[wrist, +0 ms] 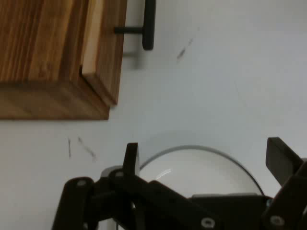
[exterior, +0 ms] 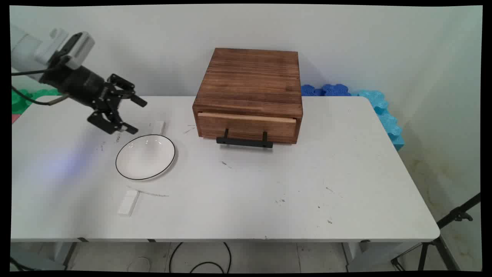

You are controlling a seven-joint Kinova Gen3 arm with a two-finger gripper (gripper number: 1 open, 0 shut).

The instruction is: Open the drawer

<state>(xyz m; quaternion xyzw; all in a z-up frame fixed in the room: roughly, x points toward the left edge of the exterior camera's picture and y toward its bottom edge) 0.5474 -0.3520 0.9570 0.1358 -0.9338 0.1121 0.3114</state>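
The wooden box's drawer should be pulled further open, so my gripper needs to grab it by its black bar handle next.
My black gripper hangs open and empty above the table's left part, just up-left of a white plate with a thin black rim. In the hand view the plate shows between the two fingers, and the gripper holds nothing. A small white block lies right beside the gripper, at the plate's far edge. A second white block lies nearer the table's front edge, below the plate.
A brown wooden drawer box with a black handle stands at the table's back middle; its drawer is slightly ajar. In the hand view the box and handle fill the upper left. Blue foam pieces lie behind the table's right end.
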